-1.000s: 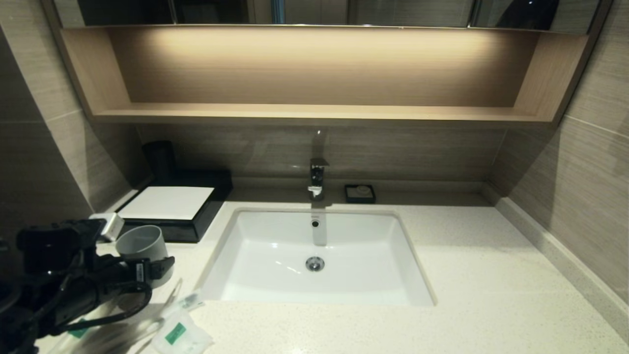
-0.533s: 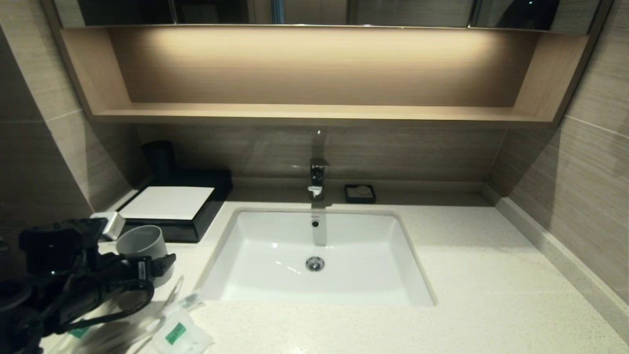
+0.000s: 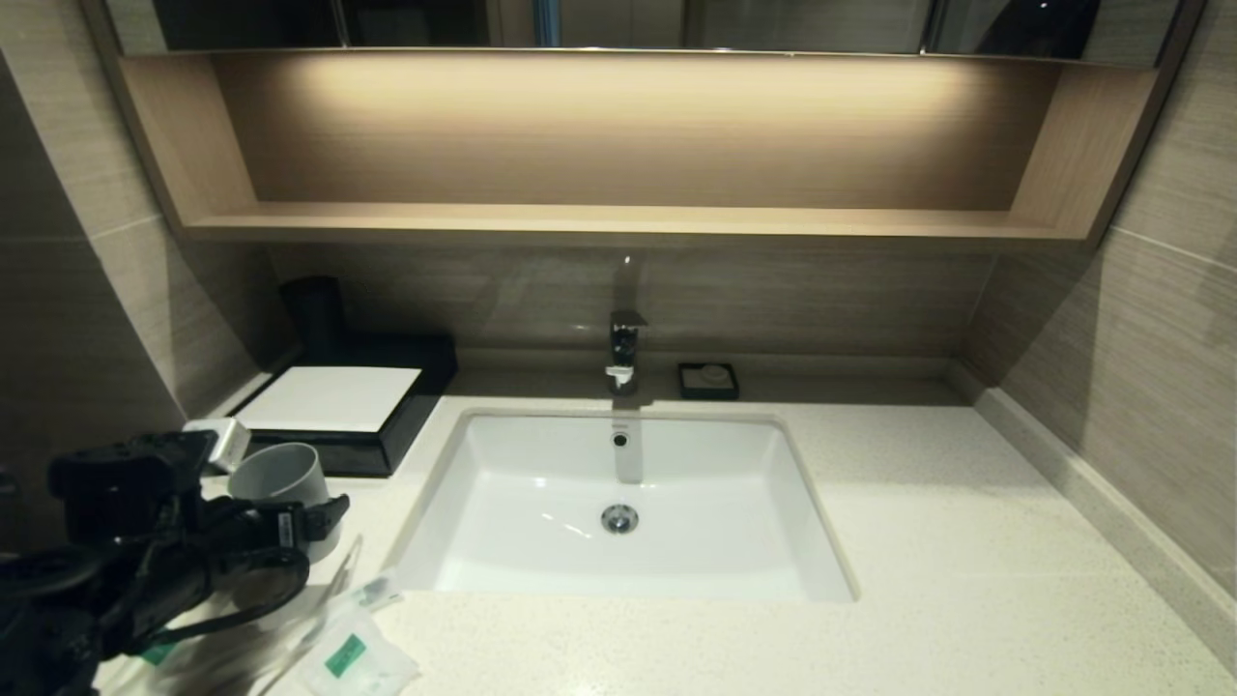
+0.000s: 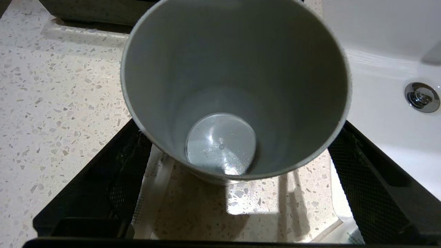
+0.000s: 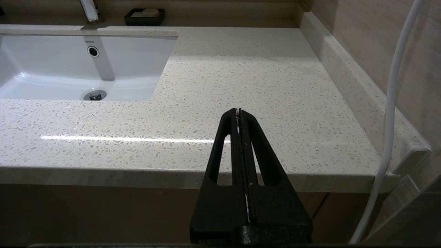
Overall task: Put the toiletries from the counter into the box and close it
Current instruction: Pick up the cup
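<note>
I should next grab the grey cup with my left gripper by its outer side (image 3: 316, 489), to move it onto the black box's white panel (image 3: 330, 398).
My left gripper (image 3: 280, 493) hangs low over the front left of the counter (image 3: 947, 541). Its fingers are open and straddle the upright, empty grey cup (image 3: 282, 476); the left wrist view (image 4: 237, 137) looks straight down into the cup (image 4: 237, 69). The square white sachet (image 3: 353, 657) lies at the counter's front edge. One clear-wrapped stick (image 3: 338, 592) lies beside it, and another shows partly under my arm (image 3: 155, 652). Wrapped ends lie by the fingers (image 4: 155, 193). The black box (image 3: 391, 437) with the white panel stands behind the cup, drawer shut. My right gripper (image 5: 238, 112) is shut and empty off the front right edge.
The white sink basin (image 3: 773, 541) fills the middle, with the faucet (image 3: 623, 353) behind it. A small black soap dish (image 3: 707, 380) sits to the faucet's right. A dark cup (image 3: 314, 309) stands behind the box. The wooden shelf (image 3: 618, 224) overhangs the back wall.
My left arm has shifted slightly to the right and lower around the grey cup. The cup, the toiletries and the box have not moved.
</note>
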Tool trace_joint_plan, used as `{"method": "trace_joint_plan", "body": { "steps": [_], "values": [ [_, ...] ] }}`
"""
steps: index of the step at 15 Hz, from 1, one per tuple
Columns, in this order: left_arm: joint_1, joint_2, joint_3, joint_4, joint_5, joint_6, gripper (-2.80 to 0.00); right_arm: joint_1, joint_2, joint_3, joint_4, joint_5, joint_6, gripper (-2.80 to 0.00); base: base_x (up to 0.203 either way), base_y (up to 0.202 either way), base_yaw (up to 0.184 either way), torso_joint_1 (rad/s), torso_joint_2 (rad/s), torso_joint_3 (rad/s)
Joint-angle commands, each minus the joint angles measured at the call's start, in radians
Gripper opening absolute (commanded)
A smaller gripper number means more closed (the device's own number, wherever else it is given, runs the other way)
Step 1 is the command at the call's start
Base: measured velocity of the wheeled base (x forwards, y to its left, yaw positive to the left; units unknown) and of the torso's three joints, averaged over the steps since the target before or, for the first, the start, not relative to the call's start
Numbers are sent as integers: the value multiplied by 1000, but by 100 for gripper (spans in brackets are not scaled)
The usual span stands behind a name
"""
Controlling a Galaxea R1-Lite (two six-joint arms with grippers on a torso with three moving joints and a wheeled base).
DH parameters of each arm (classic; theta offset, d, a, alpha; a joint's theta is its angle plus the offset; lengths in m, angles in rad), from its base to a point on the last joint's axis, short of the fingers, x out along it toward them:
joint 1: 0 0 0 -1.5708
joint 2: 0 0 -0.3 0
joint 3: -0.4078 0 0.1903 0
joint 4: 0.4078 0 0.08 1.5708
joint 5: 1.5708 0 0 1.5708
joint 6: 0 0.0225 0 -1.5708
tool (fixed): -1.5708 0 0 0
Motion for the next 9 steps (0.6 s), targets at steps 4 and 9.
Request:
{"method": "trace_joint_plan", "body": {
  "steps": [4, 9],
  "values": [
    [0, 17, 0, -7, -1, -1, -280, 0, 0, 1, 0, 0, 0, -280, 0, 0, 0, 0, 0, 0],
    [0, 23, -2, -7, -4, 1, -280, 0, 0, 2, 0, 0, -1, -280, 0, 0, 0, 0, 0, 0]
  ]
}}
